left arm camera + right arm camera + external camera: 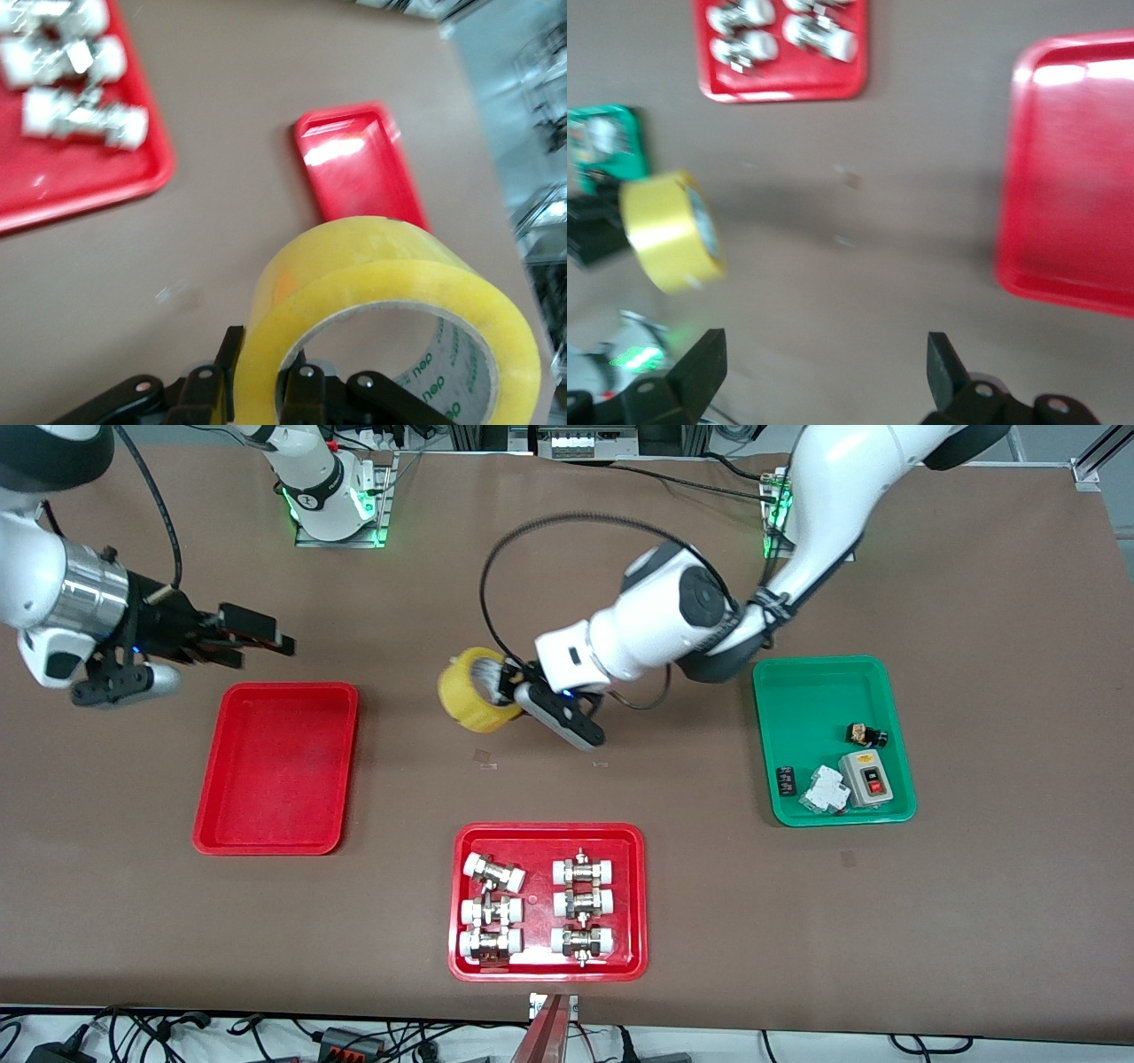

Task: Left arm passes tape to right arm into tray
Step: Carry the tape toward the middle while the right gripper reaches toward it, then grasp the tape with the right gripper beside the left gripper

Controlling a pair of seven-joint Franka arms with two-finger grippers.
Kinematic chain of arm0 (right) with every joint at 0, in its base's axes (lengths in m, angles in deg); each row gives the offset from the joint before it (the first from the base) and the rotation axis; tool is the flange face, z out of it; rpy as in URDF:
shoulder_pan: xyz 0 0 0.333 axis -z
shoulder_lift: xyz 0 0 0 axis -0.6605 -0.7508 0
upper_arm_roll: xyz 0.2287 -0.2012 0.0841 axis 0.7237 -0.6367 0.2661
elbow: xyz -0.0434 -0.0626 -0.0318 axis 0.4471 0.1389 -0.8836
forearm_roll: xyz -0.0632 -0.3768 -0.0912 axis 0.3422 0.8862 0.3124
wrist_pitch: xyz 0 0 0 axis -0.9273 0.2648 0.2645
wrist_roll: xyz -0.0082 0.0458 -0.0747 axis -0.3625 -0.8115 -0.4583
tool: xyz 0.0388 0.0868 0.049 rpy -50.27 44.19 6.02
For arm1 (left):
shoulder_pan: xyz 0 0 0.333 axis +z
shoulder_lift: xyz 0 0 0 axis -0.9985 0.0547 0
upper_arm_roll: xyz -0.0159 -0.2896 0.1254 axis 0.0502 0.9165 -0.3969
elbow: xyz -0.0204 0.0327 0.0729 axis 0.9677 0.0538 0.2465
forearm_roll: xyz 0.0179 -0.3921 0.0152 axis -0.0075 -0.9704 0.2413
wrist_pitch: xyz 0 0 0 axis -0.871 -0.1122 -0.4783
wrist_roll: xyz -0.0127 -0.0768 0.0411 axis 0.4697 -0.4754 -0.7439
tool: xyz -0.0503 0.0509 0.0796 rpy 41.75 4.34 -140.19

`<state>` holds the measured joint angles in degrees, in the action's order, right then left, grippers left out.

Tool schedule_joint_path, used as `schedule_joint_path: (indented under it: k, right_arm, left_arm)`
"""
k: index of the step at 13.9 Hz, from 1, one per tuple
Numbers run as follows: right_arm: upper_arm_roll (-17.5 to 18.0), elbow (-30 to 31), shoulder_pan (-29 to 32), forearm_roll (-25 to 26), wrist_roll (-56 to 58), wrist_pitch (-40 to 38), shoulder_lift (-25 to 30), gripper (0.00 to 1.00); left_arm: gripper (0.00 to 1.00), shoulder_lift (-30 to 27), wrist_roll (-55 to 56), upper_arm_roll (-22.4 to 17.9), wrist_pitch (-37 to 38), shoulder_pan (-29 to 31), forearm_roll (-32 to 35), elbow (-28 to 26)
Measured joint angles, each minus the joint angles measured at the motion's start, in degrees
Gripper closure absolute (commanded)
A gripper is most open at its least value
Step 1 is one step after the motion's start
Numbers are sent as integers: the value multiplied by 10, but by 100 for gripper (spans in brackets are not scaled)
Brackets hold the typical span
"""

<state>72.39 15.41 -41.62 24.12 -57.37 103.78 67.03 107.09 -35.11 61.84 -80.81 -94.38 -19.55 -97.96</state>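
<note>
I should put the tape roll into the tray, so my right gripper should next grab it by its free opposite side (456,691), because my left gripper's fingers cover a side.
My left gripper (509,679) is shut on the wall of the yellow tape roll (477,689) and holds it in the air over the table's middle. In the left wrist view one finger (217,354) sits outside the roll (390,310) and the other inside its whitish core. My right gripper (266,642), on the arm with the silver cuff, is open and empty. It hovers over the table just past the plain red tray (276,771), apart from the tape. The right wrist view shows its open gripper (824,363), the tape (669,230) and the tray (1072,177). The tray (359,173) holds nothing.
A red tray of metal fittings (547,837) lies nearer the front camera, below the tape. A green tray (828,691) with small electrical parts lies toward the left arm's end of the table.
</note>
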Motion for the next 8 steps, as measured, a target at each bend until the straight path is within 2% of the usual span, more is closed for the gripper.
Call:
schedule_joint_path:
  k: [1,3,8]
  right_arm:
    - [2,0,-6,-37,2,24,-14,0]
    - [5,0,-27,-88,2,70,-45,0]
    - [7,-2,-87,-104,3,141,-79,0]
  left_arm:
    - [99,3,2,-2,-36,-14,0,0]
    - [99,6,2,-5,-60,-32,0,2]
    - [98,7,5,-40,-64,-63,0,26]
